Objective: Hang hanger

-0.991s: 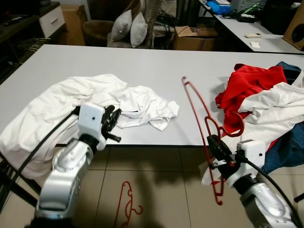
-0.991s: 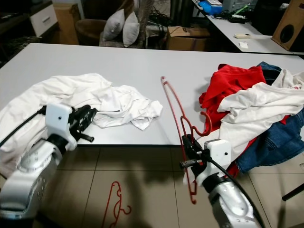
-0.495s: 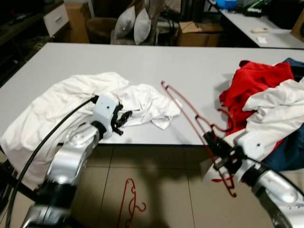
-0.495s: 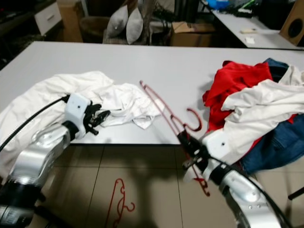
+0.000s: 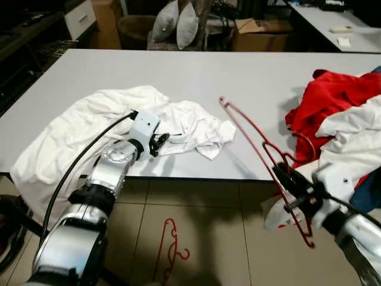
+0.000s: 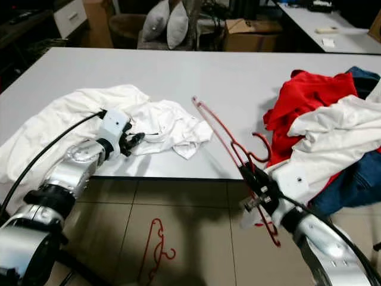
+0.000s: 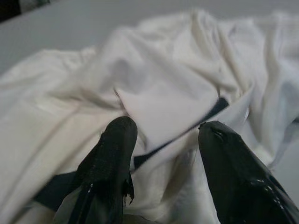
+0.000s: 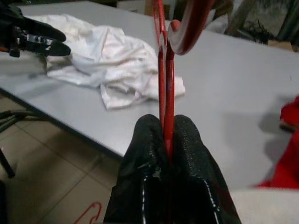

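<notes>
Next, my left gripper pinches the white shirt's raised fold beside the dark fabric band, since the rest of the cloth lies slack on the tabletop.
My right gripper is shut on a red hanger, held tilted over the table's front edge with its hook toward the red garment. In the right wrist view the red hanger rises from between the pressed fingers. My left gripper stands open at the crumpled white shirt, its fingers resting just over the white cloth near a dark fabric band in the folds.
A pile of red, white and blue clothes covers the grey table's right end. A second red hanger lies on the tiled floor below. Cushions and a cardboard box stand beyond the far edge.
The camera view shifted. My left gripper reached forward onto the white shirt. The right gripper tipped the hanger further over the table, still holding it.
</notes>
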### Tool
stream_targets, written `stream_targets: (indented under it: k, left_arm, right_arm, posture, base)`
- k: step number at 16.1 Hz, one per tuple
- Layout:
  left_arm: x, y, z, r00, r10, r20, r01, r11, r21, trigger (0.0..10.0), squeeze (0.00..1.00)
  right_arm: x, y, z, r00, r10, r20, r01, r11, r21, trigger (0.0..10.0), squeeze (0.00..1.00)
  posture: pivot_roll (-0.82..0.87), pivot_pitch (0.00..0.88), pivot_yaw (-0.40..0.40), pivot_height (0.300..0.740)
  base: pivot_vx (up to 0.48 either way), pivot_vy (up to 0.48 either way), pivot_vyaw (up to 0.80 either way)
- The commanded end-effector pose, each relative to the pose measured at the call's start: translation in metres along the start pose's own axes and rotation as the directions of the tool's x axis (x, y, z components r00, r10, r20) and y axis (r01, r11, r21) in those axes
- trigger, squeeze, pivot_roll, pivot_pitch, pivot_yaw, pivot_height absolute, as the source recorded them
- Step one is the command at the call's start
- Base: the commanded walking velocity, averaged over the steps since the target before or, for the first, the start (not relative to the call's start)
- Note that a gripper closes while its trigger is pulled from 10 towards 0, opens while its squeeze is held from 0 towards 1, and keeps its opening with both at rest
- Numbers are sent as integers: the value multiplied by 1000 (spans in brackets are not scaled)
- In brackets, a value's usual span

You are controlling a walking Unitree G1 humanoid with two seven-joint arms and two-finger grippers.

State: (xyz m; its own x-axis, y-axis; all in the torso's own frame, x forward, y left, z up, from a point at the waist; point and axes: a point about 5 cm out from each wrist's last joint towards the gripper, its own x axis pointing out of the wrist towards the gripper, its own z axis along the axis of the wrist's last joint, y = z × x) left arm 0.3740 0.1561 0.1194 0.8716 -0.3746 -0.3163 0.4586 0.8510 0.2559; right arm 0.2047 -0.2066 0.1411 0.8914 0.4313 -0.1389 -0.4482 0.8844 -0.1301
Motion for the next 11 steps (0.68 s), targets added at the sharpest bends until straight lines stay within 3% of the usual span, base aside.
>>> stream_targets:
  k: [1, 3, 4, 5, 11]
  left_arm:
    - [2, 1, 1, 1000, -1, -8, 1, 1000, 23, 10000, 0]
    - [3, -2, -11, 996, -28, -81, 35, 996, 85, 9529, 0]
    - [3, -3, -13, 996, -23, -92, 33, 994, 105, 5608, 0]
    - [5, -3, -13, 994, 0, -108, 14, 991, 131, 275, 0]
    - [6, 4, -12, 992, 47, -118, -29, 987, 156, 0, 0]
  right_arm:
    - [-6, -1, 2, 1000, -15, -3, 15, 1000, 2, 10000, 0]
    - [-13, 2, 0, 998, -54, -10, 55, 998, 15, 10000, 0]
    - [-13, 2, 0, 998, -60, -9, 60, 998, 16, 10000, 0]
    - [-16, 1, 2, 998, -69, -1, 68, 997, 19, 10000, 0]
    - [-17, 2, 0, 998, -68, -18, 68, 998, 12, 10000, 0]
  posture:
    - [-43, 65, 67, 740]
    - [-60, 67, 94, 740]
    - [-63, 67, 100, 740]
    - [-64, 62, 107, 740]
    - [-85, 42, 112, 740]
  base:
    - [0, 0, 0]
    - [0, 0, 0]
    - [0, 0, 0]
    - [0, 0, 0]
    - [0, 0, 0]
